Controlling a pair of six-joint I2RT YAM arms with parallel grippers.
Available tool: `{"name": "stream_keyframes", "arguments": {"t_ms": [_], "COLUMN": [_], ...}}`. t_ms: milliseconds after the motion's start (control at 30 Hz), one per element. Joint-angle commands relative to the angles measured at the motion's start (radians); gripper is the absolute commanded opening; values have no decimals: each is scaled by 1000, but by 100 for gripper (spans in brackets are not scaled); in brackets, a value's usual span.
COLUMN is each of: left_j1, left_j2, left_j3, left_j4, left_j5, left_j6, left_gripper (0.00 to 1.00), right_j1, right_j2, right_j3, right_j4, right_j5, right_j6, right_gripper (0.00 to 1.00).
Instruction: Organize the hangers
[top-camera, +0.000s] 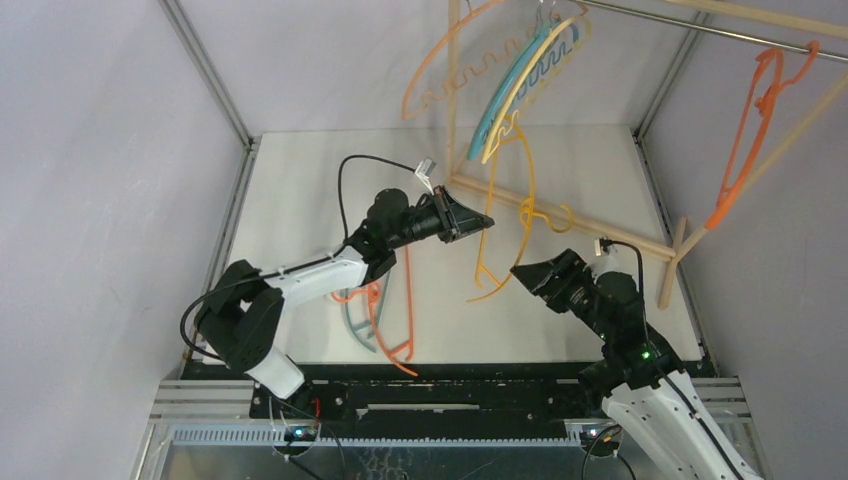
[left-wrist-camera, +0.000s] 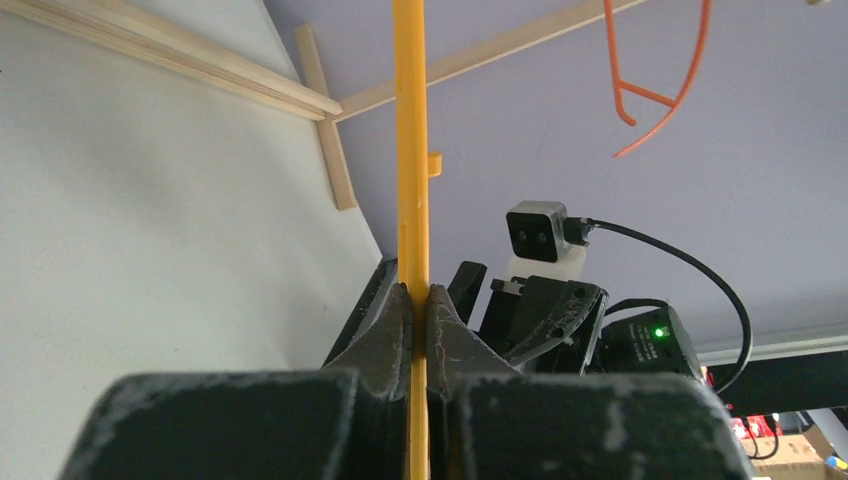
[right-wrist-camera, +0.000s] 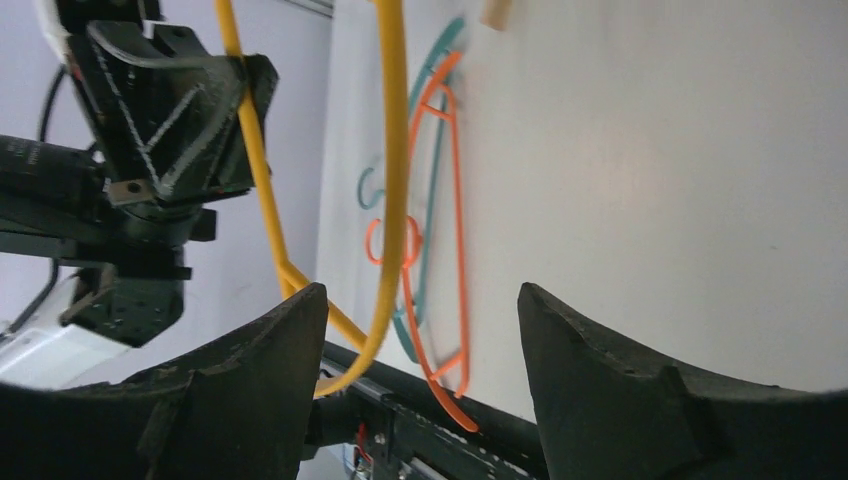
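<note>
Next, my right gripper grabs the yellow hanger (top-camera: 530, 178) by its curved arm near the hanger's lower end (top-camera: 519, 258), which leaves the hook free to hang.
My left gripper (top-camera: 480, 220) is shut on a thin yellow hanger (top-camera: 530, 178) and holds it above the table with its hook pointing right; in the left wrist view the yellow bar (left-wrist-camera: 411, 150) runs straight up between the closed jaws (left-wrist-camera: 420, 300). My right gripper (top-camera: 518, 272) is open and empty beside the yellow hanger's lower end; in the right wrist view the yellow hanger (right-wrist-camera: 391, 200) passes close to its left finger (right-wrist-camera: 285, 350). An orange hanger (top-camera: 408, 300) and a teal hanger (top-camera: 356, 322) lie on the table. Peach (top-camera: 440, 70), teal-blue (top-camera: 505, 95) and orange (top-camera: 748, 140) hangers hang on the rack.
The pale wooden rack's base beam (top-camera: 570, 222) crosses the table behind the grippers, with an upright pole (top-camera: 452, 90) and a slanted pole (top-camera: 770, 150). A metal rod (top-camera: 700, 25) runs along the top. Grey walls close in both sides.
</note>
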Motion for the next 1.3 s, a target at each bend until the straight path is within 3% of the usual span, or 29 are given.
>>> {"name": "stream_keyframes", "arguments": {"t_ms": [0, 400, 500, 733, 833, 933, 1100, 1267], "left_j1": [5, 8, 10, 10, 11, 18, 23, 65], "left_j2": [-66, -57, -42, 3, 20, -7, -133, -252], "left_j3": [-23, -35, -34, -39, -46, -46, -40, -91], "left_j4": [112, 216, 225, 266, 254, 122, -307, -494], "left_j5": [-1, -14, -13, -12, -1, 21, -6, -54], "left_j6": [-31, -97, -98, -110, -94, -3, 278, 403], "left_gripper": [0, 0, 0, 0, 3, 19, 40, 48], "right_j1": [-6, -2, 0, 2, 1, 2, -3, -4], "right_j2": [3, 153, 204, 195, 143, 100, 62, 40], "right_j3": [-25, -75, -76, -74, -26, 83, 227, 286], "right_j4": [200, 495, 562, 597, 455, 181, -226, -421], "right_j5": [-20, -109, -156, -203, -164, -58, 147, 252], "right_j6": [60, 116, 128, 84, 27, -75, -207, -227], "right_gripper": [77, 71, 56, 12, 0, 0, 0, 0]}}
